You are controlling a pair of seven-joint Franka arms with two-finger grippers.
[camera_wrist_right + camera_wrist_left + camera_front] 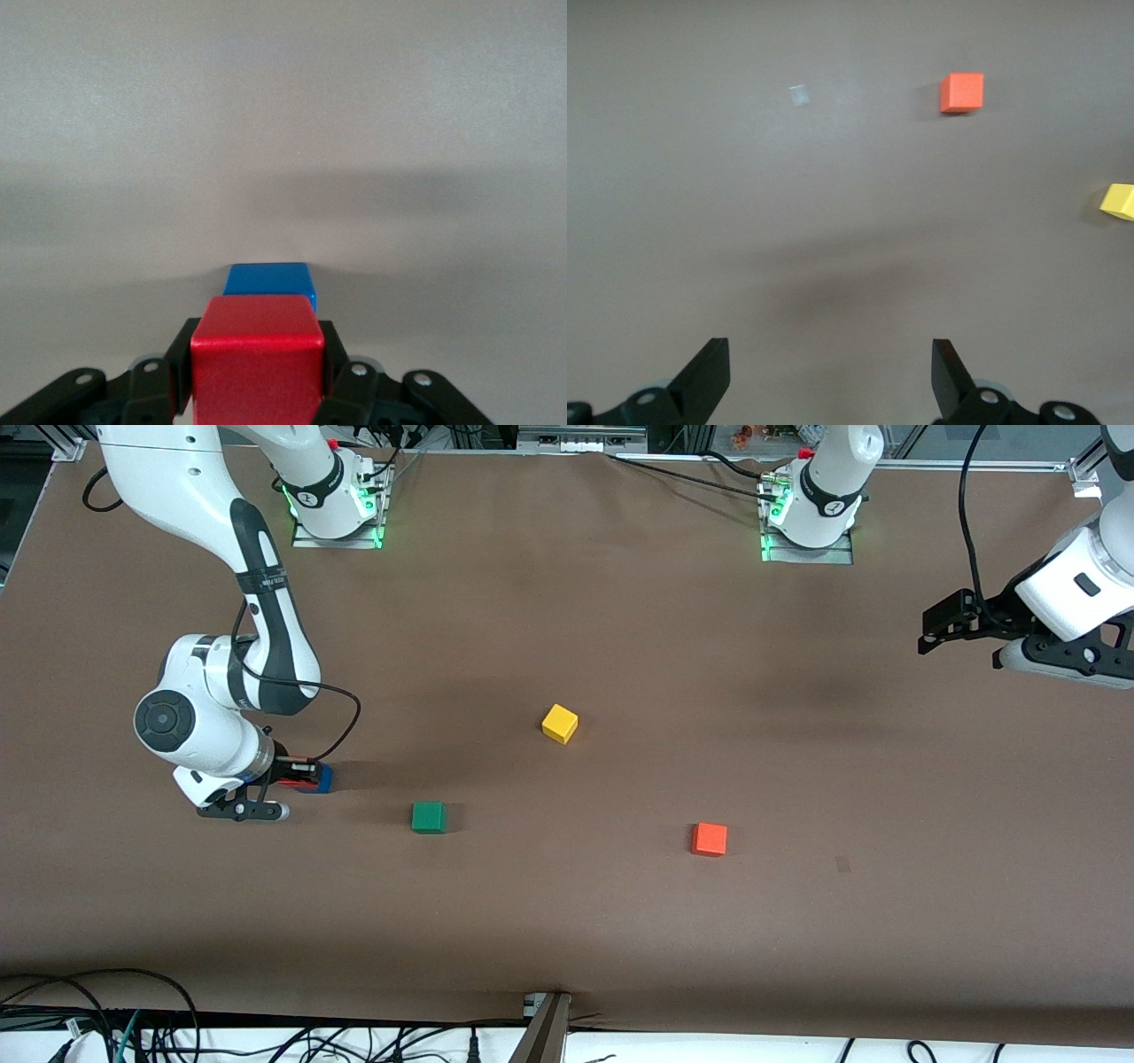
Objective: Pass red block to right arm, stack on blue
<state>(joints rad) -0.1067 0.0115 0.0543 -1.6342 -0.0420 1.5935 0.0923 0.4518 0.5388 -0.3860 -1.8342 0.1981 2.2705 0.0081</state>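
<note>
My right gripper should open: the red block would stand, as it is over the blue cube in the right wrist view.
My right gripper (pixel 297 773) is low at the right arm's end of the table and shut on the red block (pixel 257 367). The red block sits just above the blue cube (pixel 270 279), which shows past its top edge in the right wrist view. I cannot tell whether the two touch. In the front view only the blue cube's edge (pixel 325 779) shows beside the fingers, and a sliver of the red block (pixel 299 784). My left gripper (pixel 961 646) is open and empty, held up over the left arm's end of the table. Its fingers (pixel 709 376) stand wide apart.
A green cube (pixel 428 817) lies near the blue cube, nearer the front camera. A yellow cube (pixel 559 724) lies mid-table and also shows in the left wrist view (pixel 1118 201). A lighter orange cube (pixel 709 839) lies toward the left arm's end and shows there too (pixel 962 92).
</note>
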